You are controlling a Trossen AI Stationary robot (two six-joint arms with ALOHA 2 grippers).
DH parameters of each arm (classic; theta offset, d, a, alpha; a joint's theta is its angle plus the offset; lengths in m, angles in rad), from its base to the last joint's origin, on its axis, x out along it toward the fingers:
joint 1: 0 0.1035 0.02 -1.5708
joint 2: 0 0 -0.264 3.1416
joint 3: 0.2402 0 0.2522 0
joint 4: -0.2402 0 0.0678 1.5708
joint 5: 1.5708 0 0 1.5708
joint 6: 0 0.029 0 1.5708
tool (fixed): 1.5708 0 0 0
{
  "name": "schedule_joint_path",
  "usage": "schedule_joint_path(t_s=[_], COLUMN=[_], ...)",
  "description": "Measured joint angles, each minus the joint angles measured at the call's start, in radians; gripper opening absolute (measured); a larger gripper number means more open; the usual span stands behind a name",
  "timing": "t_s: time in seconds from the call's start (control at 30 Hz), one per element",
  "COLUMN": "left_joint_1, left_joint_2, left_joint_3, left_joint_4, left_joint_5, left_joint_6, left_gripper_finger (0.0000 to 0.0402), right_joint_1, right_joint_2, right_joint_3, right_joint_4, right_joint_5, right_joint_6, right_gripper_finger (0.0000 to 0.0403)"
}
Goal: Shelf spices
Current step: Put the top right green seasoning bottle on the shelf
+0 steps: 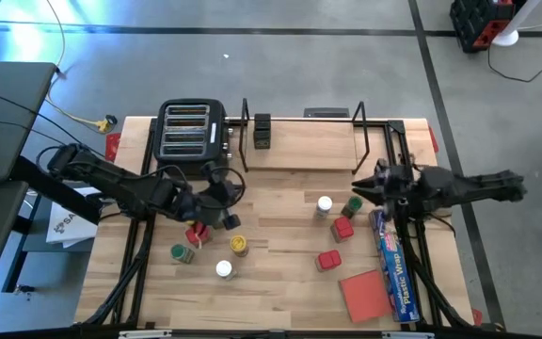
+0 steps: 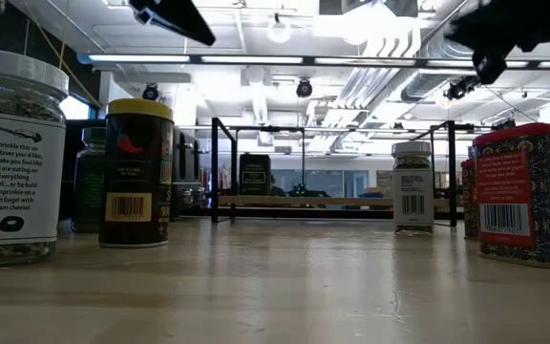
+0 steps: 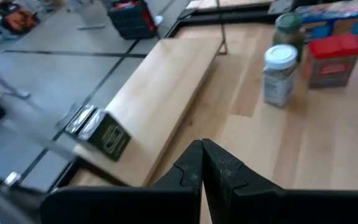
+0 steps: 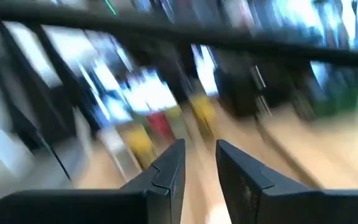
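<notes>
Next, my right gripper should grab the green-lidded jar by its green lid to stand it on the shelf board beside the three dark square tins.
The shelf, black rods on a light wooden board, stands at the far edge with three dark square tins on its board. The other spices stand on the table. At left are a red tin, a yellow-lidded jar, a green-lidded jar and a white-lidded jar. At right are a white-lidded jar, a green-lidded jar and two red tins. My left gripper hovers shut and empty above the left group. My right gripper hangs above the right group, fingers slightly apart, nothing between them.
A black slotted toaster stands left of the shelf at the far edge. A long blue plastic-wrap box lies along the right side, with a flat red pad beside it near the front. Bare wood shows in the table's middle.
</notes>
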Motion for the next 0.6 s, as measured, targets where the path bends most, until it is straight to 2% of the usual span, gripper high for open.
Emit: schedule_joint_path(t_s=[0.13, 0.23, 0.33, 0.43, 0.6], left_joint_1=[-0.015, -0.021, -0.021, -0.021, -0.021], left_joint_2=[0.003, 0.006, 0.005, 0.006, 0.005], left_joint_3=[0.000, 0.000, 0.000, 0.000, 0.000], left_joint_4=[-0.069, -0.107, -0.115, -0.115, -0.115], left_joint_5=[-0.056, -0.092, -0.105, -0.105, -0.104], left_joint_6=[-0.039, -0.061, -0.064, -0.064, -0.064], left_gripper_finger=[0.0000, 0.0000, 0.0001, 0.0001, 0.0001], right_joint_1=[-0.008, -0.008, -0.014, -0.032, -0.104], right_joint_2=[0.249, 0.433, 0.593, 0.727, 0.876], right_joint_3=[0.274, 0.450, 0.587, 0.661, 0.650], right_joint_4=[-0.469, -0.714, -0.921, -1.057, -1.100], right_joint_5=[0.021, 0.019, 0.018, -0.014, -0.144], right_joint_6=[0.045, 0.038, 0.041, 0.062, 0.044], right_gripper_finger=[0.0091, 0.0110, 0.0147, 0.0199, 0.0288])
